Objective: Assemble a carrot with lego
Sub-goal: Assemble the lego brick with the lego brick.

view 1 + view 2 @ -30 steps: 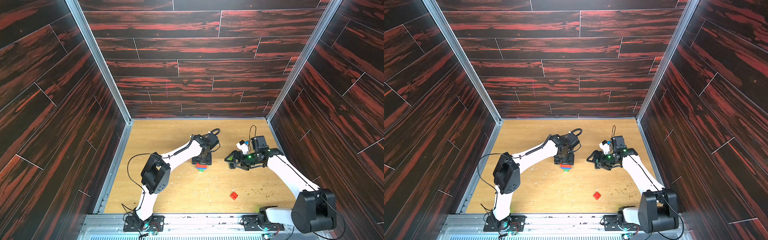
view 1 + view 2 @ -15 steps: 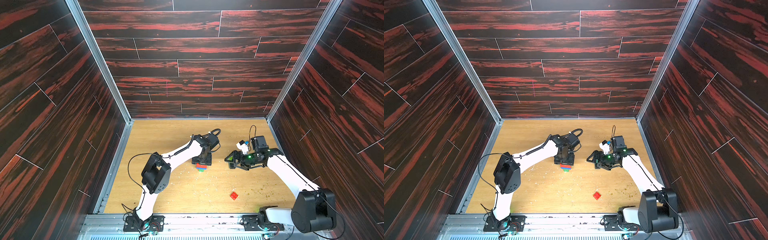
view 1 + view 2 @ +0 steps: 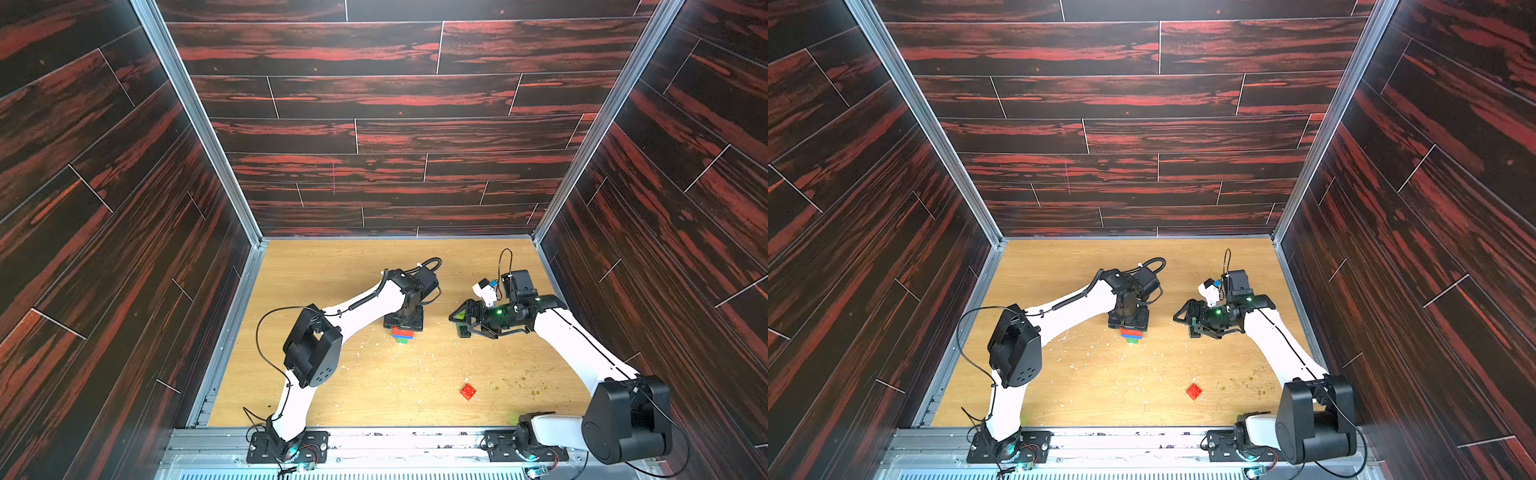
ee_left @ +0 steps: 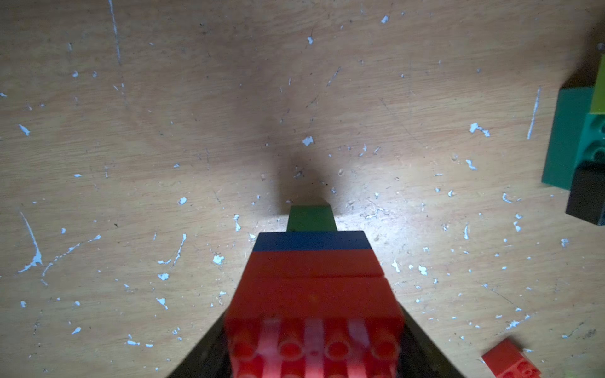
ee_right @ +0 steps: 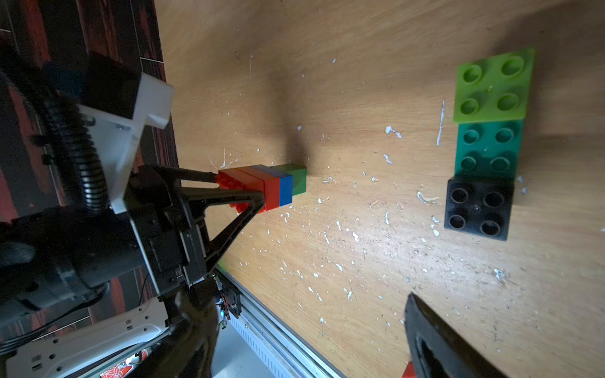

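My left gripper is ready to release the stack: its green tip meets its shadow on the tabletop, red bricks level above.
My left gripper (image 3: 404, 325) (image 3: 1128, 323) (image 4: 314, 353) points down, shut on a stack (image 3: 402, 335) (image 4: 314, 288) (image 5: 262, 188) of lego bricks: two red bricks, a blue one and a green tip (image 4: 310, 217) at the wooden table (image 3: 332, 374). Just right of it, a teal brick (image 5: 487, 149) with a lime brick (image 5: 492, 86) and a black brick (image 5: 478, 207) on its ends lies flat on the table. My right gripper (image 3: 461, 325) (image 3: 1185, 320) (image 5: 311, 343) hangs open beside that group, nothing between its fingers (image 5: 435, 343).
One loose red lego brick (image 3: 468, 391) (image 3: 1193, 391) (image 4: 510, 361) lies nearer the front, between the arms. Dark wood-pattern walls close in the left, right and back. A metal rail (image 3: 374, 440) runs along the front edge. Small white chips litter the board.
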Robot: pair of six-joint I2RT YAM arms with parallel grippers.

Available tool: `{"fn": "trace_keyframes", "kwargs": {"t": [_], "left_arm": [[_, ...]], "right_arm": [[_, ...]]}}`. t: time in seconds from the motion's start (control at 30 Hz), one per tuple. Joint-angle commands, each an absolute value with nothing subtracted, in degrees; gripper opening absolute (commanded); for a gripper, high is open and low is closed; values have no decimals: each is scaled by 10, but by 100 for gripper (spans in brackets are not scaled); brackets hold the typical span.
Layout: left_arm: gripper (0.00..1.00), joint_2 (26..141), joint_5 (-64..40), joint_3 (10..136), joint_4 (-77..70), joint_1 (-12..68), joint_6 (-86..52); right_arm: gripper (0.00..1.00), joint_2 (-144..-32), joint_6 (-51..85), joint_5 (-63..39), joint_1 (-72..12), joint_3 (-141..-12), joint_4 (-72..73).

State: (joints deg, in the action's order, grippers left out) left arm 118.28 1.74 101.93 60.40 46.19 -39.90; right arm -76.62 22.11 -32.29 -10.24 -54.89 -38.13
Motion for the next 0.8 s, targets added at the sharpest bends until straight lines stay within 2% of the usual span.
{"fn": "trace_keyframes", "kwargs": {"t": [0.0, 0.77], "left_arm": [[69, 1215, 15, 1020, 635, 464, -403], [94, 1157, 28, 1050, 626, 464, -410]], "right_arm": [[90, -778, 214, -321, -100, -565, -390], [90, -756, 211, -294, -97, -532, -407]]}}
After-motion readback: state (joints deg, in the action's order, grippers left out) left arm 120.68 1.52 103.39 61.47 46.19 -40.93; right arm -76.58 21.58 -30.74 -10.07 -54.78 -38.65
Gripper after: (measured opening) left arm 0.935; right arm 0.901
